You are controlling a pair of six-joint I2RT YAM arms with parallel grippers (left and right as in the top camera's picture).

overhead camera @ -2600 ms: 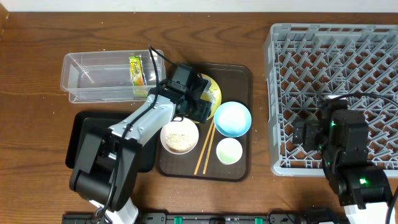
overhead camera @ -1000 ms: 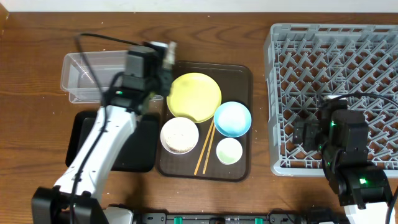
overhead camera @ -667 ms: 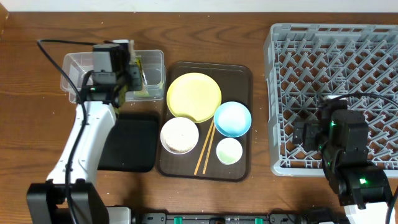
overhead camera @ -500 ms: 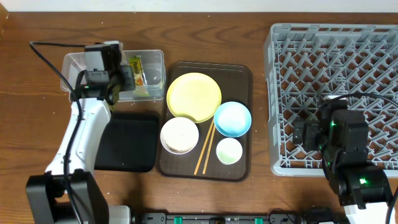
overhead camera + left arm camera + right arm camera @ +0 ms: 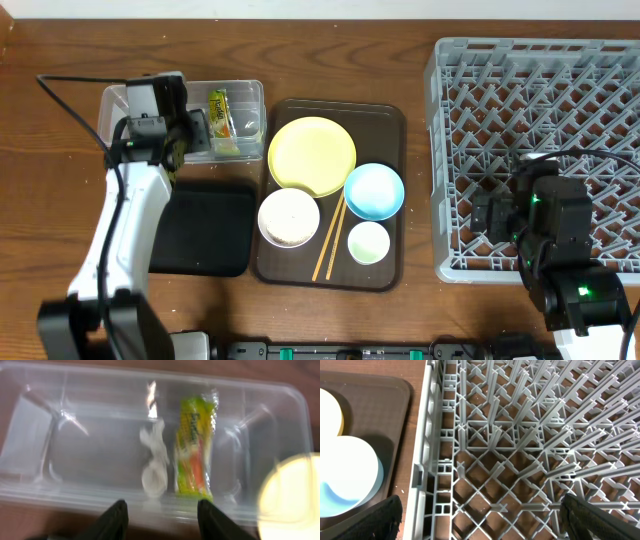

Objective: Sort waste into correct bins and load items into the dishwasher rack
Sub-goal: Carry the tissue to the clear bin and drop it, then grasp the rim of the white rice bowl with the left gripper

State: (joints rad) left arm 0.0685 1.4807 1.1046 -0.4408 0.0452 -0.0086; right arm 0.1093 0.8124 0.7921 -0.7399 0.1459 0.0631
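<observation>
My left gripper grabs the white bowl next by its rim on the side beside the chopsticks, to tip its waste into the black tray.
My left gripper is open and empty above the near wall of the clear tub, its fingers spread over the rim. In the tub lie the green-and-yellow wrapper and a crumpled white scrap. The wrapper also shows in the overhead view. The yellow plate, blue bowl, white bowl, white cup and chopsticks rest on the brown serving tray. My right gripper is open and empty over the grey rack.
The black tray lies in front of the clear tub, left of the serving tray. The rack's near-left wall stands between my right gripper and the blue bowl. The left arm's cable loops over the table's left side.
My left gripper went from over the yellow plate to the clear tub, then drifted left along it. The plate, covered before, now shows bare. The right arm has not moved.
</observation>
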